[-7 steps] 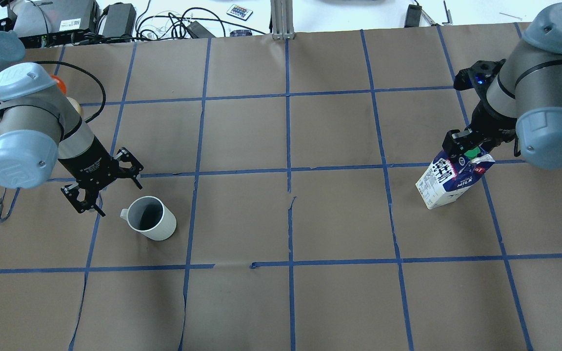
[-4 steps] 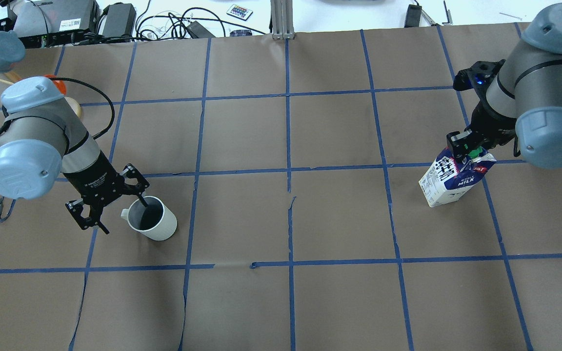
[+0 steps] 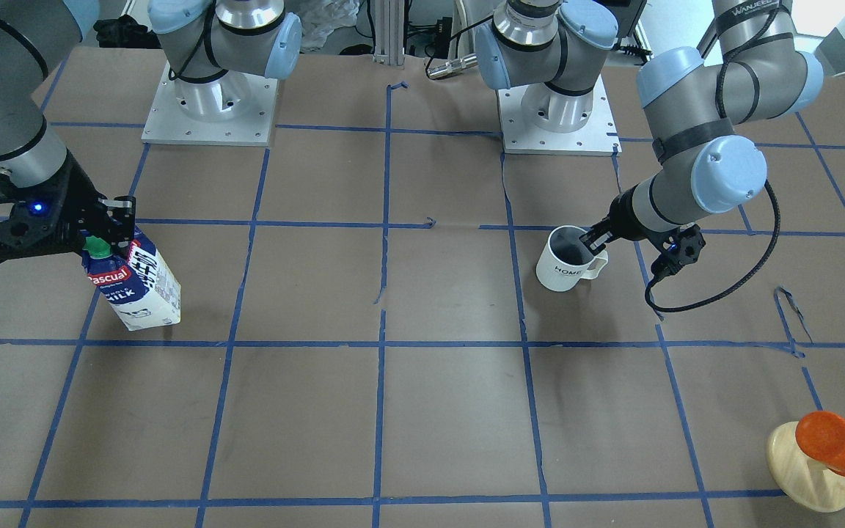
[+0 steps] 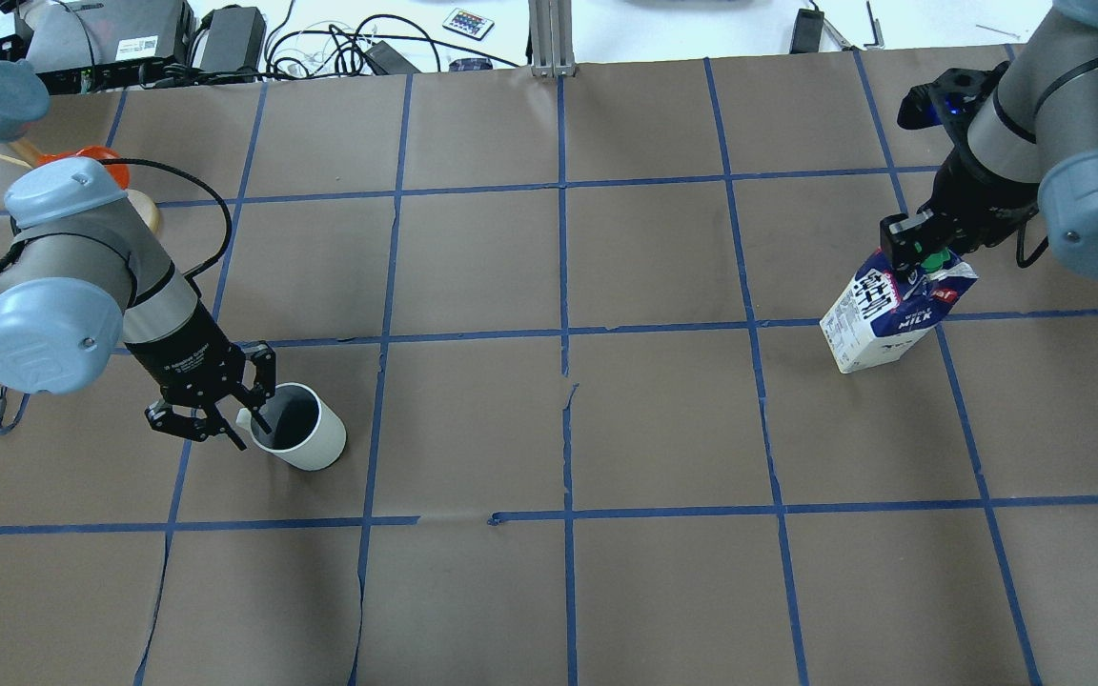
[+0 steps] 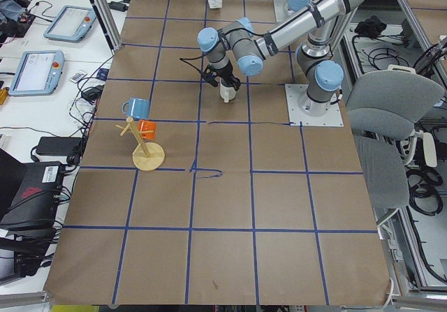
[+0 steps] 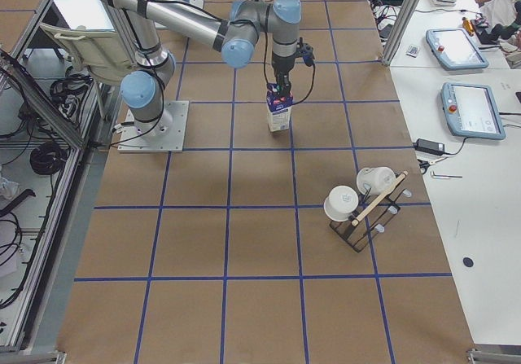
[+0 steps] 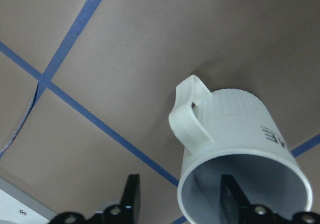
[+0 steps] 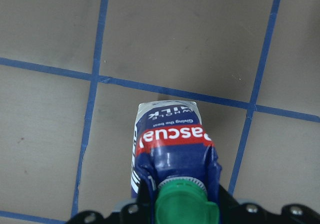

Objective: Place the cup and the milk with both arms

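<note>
I should next use my left gripper to grab the cup by its thin rim [image 3: 593, 255] beside the handle, because the cup's opening [image 3: 569, 246] is wider than my fingers can span.
The cup [image 4: 306, 438] stands upright on the brown paper; it also shows in the front view [image 3: 565, 268] and the left wrist view [image 7: 240, 149]. My left gripper [image 4: 249, 429] is open and straddles its rim beside the handle. One finger [image 7: 230, 194] is inside the cup and the other is outside. The milk [image 4: 883, 319] is tilted in the front view [image 3: 136, 286]. My right gripper [image 4: 921, 252] is shut on its gabled top by the green cap [image 8: 182, 204]. I cannot tell whether its base touches the table.
A wooden mug stand [image 3: 811, 469] with an orange cup [image 3: 837, 440] stands near the left arm's far side. A rack with white cups [image 6: 358, 205] sits beyond the milk. The arm bases [image 3: 210, 110] are at the robot's edge. Cables lie past the far edge.
My left gripper moved right and down onto the cup's rim, one finger going inside, and its fingers narrowed. My right gripper moved the milk away from the robot.
</note>
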Controlling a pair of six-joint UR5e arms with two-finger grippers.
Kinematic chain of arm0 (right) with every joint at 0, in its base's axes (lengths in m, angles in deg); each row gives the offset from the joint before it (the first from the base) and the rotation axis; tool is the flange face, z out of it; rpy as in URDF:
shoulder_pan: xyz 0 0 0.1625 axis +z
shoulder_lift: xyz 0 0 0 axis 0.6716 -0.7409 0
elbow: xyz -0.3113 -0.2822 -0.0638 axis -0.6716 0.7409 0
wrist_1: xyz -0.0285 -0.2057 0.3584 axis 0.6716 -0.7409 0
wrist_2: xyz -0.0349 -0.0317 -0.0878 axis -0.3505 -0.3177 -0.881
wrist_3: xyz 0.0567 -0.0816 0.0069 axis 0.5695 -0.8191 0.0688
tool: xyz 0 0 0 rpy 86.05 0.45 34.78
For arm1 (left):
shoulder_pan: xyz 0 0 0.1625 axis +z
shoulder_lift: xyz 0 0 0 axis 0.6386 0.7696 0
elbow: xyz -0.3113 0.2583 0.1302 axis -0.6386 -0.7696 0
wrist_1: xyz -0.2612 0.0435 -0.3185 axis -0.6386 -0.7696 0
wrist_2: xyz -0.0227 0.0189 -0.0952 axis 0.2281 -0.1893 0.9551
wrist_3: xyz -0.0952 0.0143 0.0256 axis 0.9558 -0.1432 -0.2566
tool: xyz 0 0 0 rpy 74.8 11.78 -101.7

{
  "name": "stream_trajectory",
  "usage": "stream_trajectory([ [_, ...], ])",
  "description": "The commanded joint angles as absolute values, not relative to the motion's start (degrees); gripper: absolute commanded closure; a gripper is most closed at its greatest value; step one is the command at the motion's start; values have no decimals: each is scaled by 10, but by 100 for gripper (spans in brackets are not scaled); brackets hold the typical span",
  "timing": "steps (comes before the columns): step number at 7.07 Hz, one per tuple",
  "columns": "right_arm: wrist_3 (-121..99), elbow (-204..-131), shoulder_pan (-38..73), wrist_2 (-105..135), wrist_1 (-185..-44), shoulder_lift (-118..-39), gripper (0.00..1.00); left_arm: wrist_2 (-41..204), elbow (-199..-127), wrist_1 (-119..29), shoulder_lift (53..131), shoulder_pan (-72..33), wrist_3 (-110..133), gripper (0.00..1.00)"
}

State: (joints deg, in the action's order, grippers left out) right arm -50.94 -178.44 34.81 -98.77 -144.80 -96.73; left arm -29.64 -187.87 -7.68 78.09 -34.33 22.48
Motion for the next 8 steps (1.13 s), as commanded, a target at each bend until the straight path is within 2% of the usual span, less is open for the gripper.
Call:
stream_trajectory([
  [1, -489, -1761, 351, -977, -1430, -964, 100, -296, -1875, -73, 783, -343, 225, 100],
  [2, -485, -1760, 350, -977, -1430, -962, 100, -296, -1869, -69, 783, -343, 225, 100],
  [5, -464, -1760, 352, -976, -1429, -958, 100, -243, -1765, -75, 800, -345, 274, 100],
  [7, -463, -1759, 352, -975, -1430, -951, 100, -158, -1752, -55, 802, -363, 337, 100],
  [8, -463, -1758, 352, -968, -1430, -951, 100, -156, -1742, -20, 811, -407, 378, 100],
])
